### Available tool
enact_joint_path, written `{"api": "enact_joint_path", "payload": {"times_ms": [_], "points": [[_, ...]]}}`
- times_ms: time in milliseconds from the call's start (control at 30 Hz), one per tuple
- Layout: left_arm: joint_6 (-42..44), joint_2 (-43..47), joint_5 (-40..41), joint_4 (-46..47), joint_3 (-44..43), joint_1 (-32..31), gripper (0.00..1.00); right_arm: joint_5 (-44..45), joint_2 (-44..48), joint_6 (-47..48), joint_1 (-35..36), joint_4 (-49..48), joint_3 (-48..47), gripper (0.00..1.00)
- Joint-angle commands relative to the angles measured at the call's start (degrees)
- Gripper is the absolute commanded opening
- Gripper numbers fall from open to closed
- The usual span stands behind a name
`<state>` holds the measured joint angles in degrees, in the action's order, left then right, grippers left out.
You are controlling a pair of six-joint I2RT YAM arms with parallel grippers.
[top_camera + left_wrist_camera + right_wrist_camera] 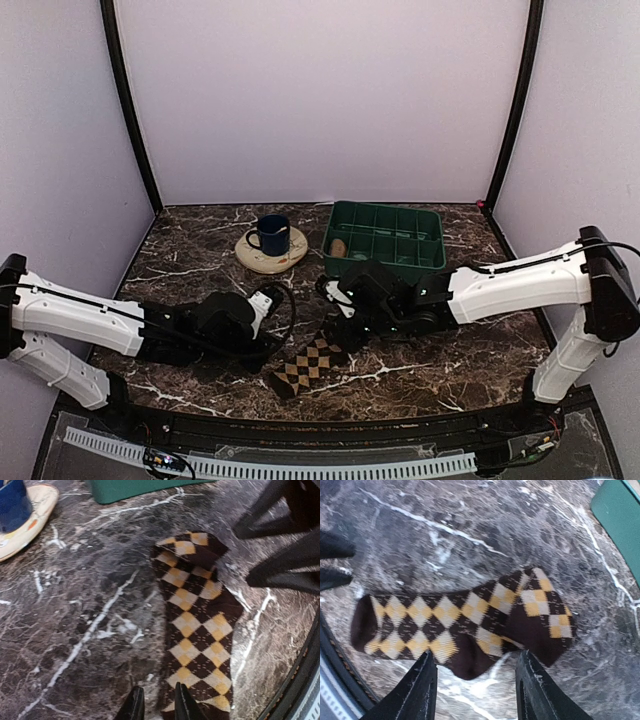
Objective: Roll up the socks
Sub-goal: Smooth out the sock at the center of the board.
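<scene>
The argyle sock should next be grabbed by its folded far end [331, 340] [542, 618] with my right gripper to smooth it out. My left gripper should move over to the sock's near end.
The dark brown argyle sock [312, 362] lies flat on the marble table [200, 250], its far end folded back over itself [540, 610]. My left gripper [159, 705] hovers above the table by the sock's near end. Its jaws are a little apart, and one finger [182, 702] hovers well above the sock's edge [200, 630]. My right gripper [477, 680] hangs open and wide just beside the folded end, holding nothing. A tan rolled sock [339, 247] sits inside the green bin [385, 236]. In the top view both grippers [272, 365] [343, 318] flank the argyle sock.
A blue mug [271, 235] stands on a round plate [271, 250] at the back, left of the green bin. The bin's corner [620, 525] is close behind the right gripper. The table's front edge [300, 690] runs just beside the sock.
</scene>
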<state>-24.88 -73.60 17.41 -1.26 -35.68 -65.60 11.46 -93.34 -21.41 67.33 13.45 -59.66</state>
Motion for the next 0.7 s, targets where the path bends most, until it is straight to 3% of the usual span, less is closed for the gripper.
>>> {"api": "enact_joint_path", "payload": {"times_ms": [0,333,667], "points": [[0.87,-3.53,-6.54,-3.91,-4.65,-3.31,0.24,3.09,-0.26,7.76,-1.5,2.5,0.47,0.5],[0.18,-13.69,-8.71,-10.83,-12.28,-8.1,0.21,1.07,-2.72,13.57,-2.91,3.56,0.35,0.5],[-3.08,-14.0,-6.11,-11.14,-9.99,-8.53,0.18,0.41,-6.54,16.11,-4.4,0.55,1.62,0.5]]}}
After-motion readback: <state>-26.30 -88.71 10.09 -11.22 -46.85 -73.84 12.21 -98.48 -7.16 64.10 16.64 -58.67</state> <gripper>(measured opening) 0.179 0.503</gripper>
